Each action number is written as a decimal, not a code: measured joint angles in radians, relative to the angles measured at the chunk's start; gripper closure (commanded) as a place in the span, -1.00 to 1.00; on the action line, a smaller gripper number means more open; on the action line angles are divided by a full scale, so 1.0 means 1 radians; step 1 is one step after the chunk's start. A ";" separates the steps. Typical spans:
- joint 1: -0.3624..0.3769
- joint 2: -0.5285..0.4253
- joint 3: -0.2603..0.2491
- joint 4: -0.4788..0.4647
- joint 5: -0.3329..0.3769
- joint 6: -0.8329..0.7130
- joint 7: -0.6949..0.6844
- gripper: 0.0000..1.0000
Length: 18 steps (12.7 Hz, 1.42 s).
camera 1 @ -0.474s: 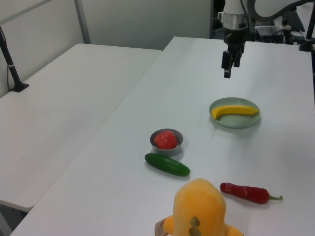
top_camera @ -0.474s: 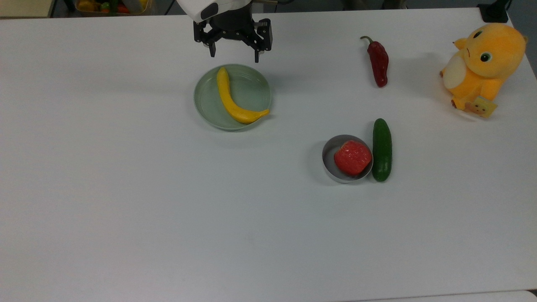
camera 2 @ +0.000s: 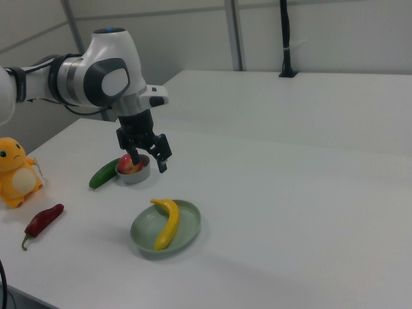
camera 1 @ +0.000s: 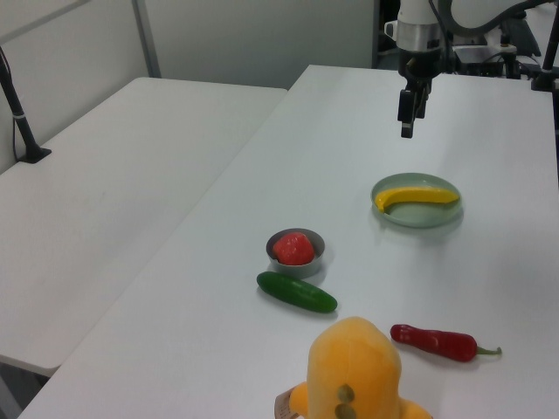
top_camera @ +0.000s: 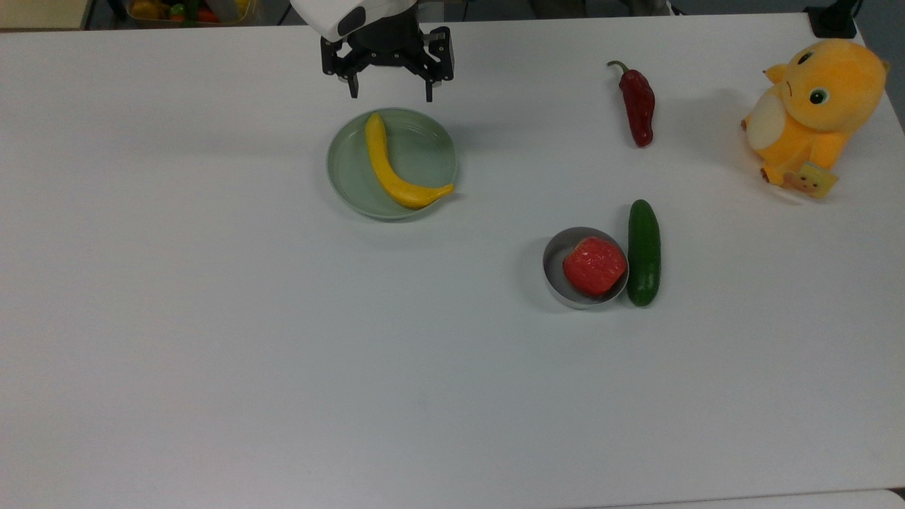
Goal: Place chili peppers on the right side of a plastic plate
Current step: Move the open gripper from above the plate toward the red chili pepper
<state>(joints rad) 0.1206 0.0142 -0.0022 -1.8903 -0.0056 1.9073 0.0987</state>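
Note:
Next, my gripper grabs the dark red chili pepper by its thick red body (camera 1: 435, 341) to set the pepper beside the plastic plate (camera 1: 417, 218).
The chili pepper (top_camera: 638, 106), dark red and wrinkled with a curved green stem, lies on the white table far toward the top view's right, near the plush toy. The chili (camera 1: 432, 342) also shows in the left view and the chili (camera 2: 42, 221) in the right view. The pale green plastic plate (top_camera: 428, 145) holds a yellow banana (top_camera: 389, 170). My gripper (top_camera: 390, 93) hangs open and empty in the air over the plate's far edge, well away from the chili. The gripper (camera 1: 406, 131) hovers above the plate (camera 1: 417, 218); the right view shows the gripper (camera 2: 149, 166) above the plate (camera 2: 187, 228).
A small metal bowl (top_camera: 555, 276) with a round red fruit (top_camera: 594, 265) stands toward the top view's lower right, with a green cucumber (top_camera: 644, 252) touching its right side. An orange plush toy (top_camera: 813, 106) sits at the table's far right corner.
The gripper has shifted slightly toward the top view's upper edge, away from the plate, still open. The objects on the table have not moved.

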 measured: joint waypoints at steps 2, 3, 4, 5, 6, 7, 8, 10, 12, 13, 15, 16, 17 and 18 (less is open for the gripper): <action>0.000 0.000 0.000 0.000 0.000 0.000 0.000 -1.00; 0.000 0.000 0.000 0.000 0.000 0.000 0.000 -1.00; 0.000 0.000 0.000 0.000 0.001 0.000 0.000 -1.00; 0.000 0.000 0.000 0.000 0.004 0.000 -0.001 -1.00; 0.000 0.000 0.000 0.000 0.012 0.000 -0.002 -1.00; 0.001 0.000 0.001 0.000 0.026 0.000 -0.005 -1.00; 0.001 0.000 0.004 0.000 0.043 0.000 -0.009 -1.00; 0.002 -0.001 0.027 0.001 0.091 0.000 -0.010 -1.00; 0.002 -0.002 0.072 0.001 0.105 0.000 0.023 -1.00; 0.001 -0.002 0.093 0.000 0.105 0.000 0.038 -1.00; 0.002 -0.002 0.143 -0.002 0.106 0.000 0.070 -1.00; 0.002 -0.002 0.174 -0.005 0.106 -0.001 0.080 -1.00; 0.001 -0.002 0.202 -0.009 0.107 -0.001 0.084 -1.00; 0.001 -0.001 0.237 -0.015 0.107 0.001 0.101 -1.00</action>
<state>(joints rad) 0.1216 0.0129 0.2348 -1.9054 0.1019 1.9081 0.1999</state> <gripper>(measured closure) 0.000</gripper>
